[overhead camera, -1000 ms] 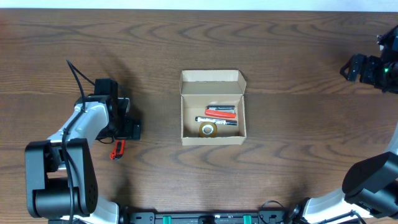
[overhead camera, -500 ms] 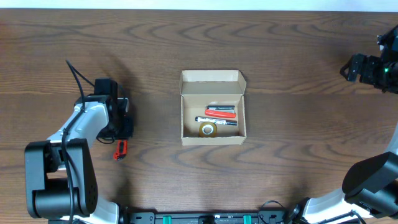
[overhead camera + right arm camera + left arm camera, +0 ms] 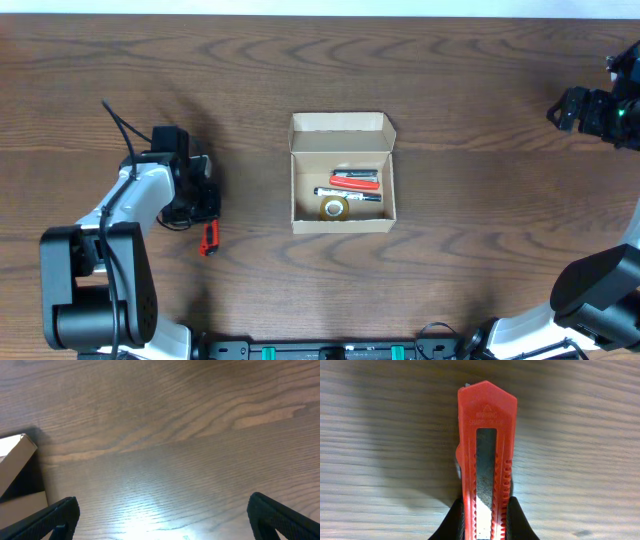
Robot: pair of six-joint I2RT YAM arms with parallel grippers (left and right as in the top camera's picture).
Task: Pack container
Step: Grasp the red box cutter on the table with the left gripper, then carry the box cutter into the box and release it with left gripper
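Note:
I would bring the red utility knife up off the wood if I lifted my left gripper now. Both black fingers press on the knife from either side.
The container (image 3: pixel 340 124) is a tan cardboard box in the middle of the table, its flap lid standing open at the far side. Inside lie a red cutter (image 3: pixel 357 181), a black-and-white pen (image 3: pixel 348 194) and a tape roll (image 3: pixel 334 208). Left of the box, my left gripper (image 3: pixel 203 212) is shut on a red utility knife (image 3: pixel 209 238) low over the table. In the left wrist view the black fingers (image 3: pixel 456 521) press both sides of the utility knife (image 3: pixel 486 425). My right gripper (image 3: pixel 572 110) hangs open and empty at the far right, its fingers (image 3: pixel 59 516) wide apart.
Bare wood table (image 3: pixel 480 230) surrounds the box. A corner of the box (image 3: pixel 15 455) shows at the left edge of the right wrist view. The arm bases sit along the near edge.
My left gripper has shut on the red utility knife. The knife has shifted a little to the right. The right arm has not moved.

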